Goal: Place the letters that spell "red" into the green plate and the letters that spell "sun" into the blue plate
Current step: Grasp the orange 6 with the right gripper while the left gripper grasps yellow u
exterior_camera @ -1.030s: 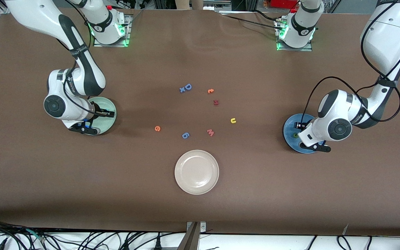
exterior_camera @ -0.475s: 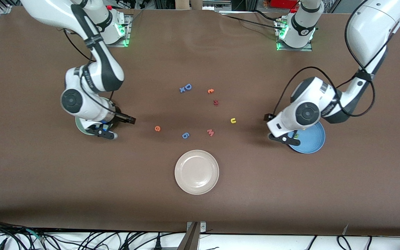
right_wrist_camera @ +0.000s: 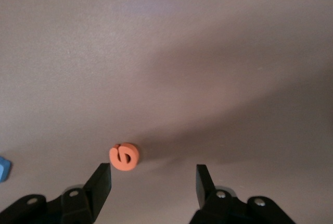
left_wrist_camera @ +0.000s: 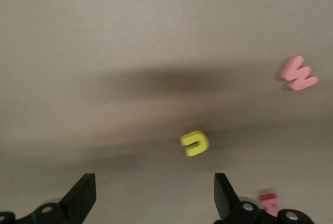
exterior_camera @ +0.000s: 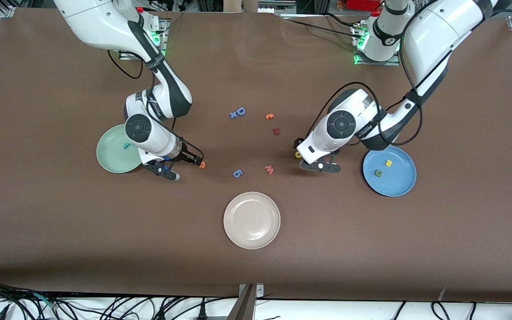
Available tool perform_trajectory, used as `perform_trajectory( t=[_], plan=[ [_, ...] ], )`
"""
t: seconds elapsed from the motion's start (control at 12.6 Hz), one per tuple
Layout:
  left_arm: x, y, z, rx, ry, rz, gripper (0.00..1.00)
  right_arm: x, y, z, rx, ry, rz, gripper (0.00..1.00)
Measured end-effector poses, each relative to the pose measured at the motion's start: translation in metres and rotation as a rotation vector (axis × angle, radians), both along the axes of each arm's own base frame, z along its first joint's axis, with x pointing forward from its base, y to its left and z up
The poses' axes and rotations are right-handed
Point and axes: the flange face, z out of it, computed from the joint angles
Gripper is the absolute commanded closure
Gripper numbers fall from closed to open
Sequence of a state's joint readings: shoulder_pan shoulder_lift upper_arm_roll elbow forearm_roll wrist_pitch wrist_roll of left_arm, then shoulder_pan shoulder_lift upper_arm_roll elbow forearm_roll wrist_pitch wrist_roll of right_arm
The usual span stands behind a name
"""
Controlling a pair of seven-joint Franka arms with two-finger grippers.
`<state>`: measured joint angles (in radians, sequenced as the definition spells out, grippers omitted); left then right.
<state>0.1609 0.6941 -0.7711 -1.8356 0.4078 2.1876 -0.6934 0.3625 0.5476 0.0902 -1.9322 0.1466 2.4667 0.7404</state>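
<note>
Next, my left gripper grabs the yellow "u" across its curved base and tips, to finish spelling "sun" in the blue plate (exterior_camera: 394, 184).
The green plate (exterior_camera: 109, 162) holds a teal letter (exterior_camera: 126, 145). In the blue plate (exterior_camera: 394, 184) lie a yellow letter (exterior_camera: 388, 163) and an olive-green one (exterior_camera: 378, 173). My right gripper (exterior_camera: 188, 169) (right_wrist_camera: 152, 182) hangs open low over the table. The orange "e" (exterior_camera: 202, 165) (right_wrist_camera: 124, 157) lies just ahead of one of its fingertips. My left gripper (exterior_camera: 301, 159) (left_wrist_camera: 153, 198) is wide open and low. The yellow "u" (exterior_camera: 298, 154) (left_wrist_camera: 195, 143) lies on the table just ahead of the gap between its fingers. Neither gripper holds anything.
A cream-white plate (exterior_camera: 251, 220) sits nearer the front camera, mid-table. Loose letters lie between the arms: a pink "m" (exterior_camera: 269, 170) (left_wrist_camera: 298, 73), a blue "6" (exterior_camera: 237, 173), a dark red letter (exterior_camera: 276, 131), a small orange letter (exterior_camera: 270, 116) and two small blue letters close together.
Both arms have swung from over their plates toward mid-table. The right gripper has come to the orange "e", the left gripper to the yellow "u".
</note>
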Motion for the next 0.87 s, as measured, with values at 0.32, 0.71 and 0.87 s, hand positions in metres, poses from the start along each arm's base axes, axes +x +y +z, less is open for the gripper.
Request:
perform_trajectory(
  t=[0.32,0.71,0.87],
  plan=[
    [-0.014,-0.024,-0.034,0.016,-0.009,0.021,0.12,0.000,0.028,-0.015,0.013,-0.031,-0.031,0.26],
    [-0.021,-0.035,-0.049,0.038,-0.030,0.003,0.33,0.003,0.032,-0.020,-0.002,-0.042,-0.019,0.26],
    [-0.019,-0.033,-0.049,0.039,-0.033,0.007,0.33,0.003,0.031,-0.023,-0.011,-0.041,-0.012,0.26]
  ],
)
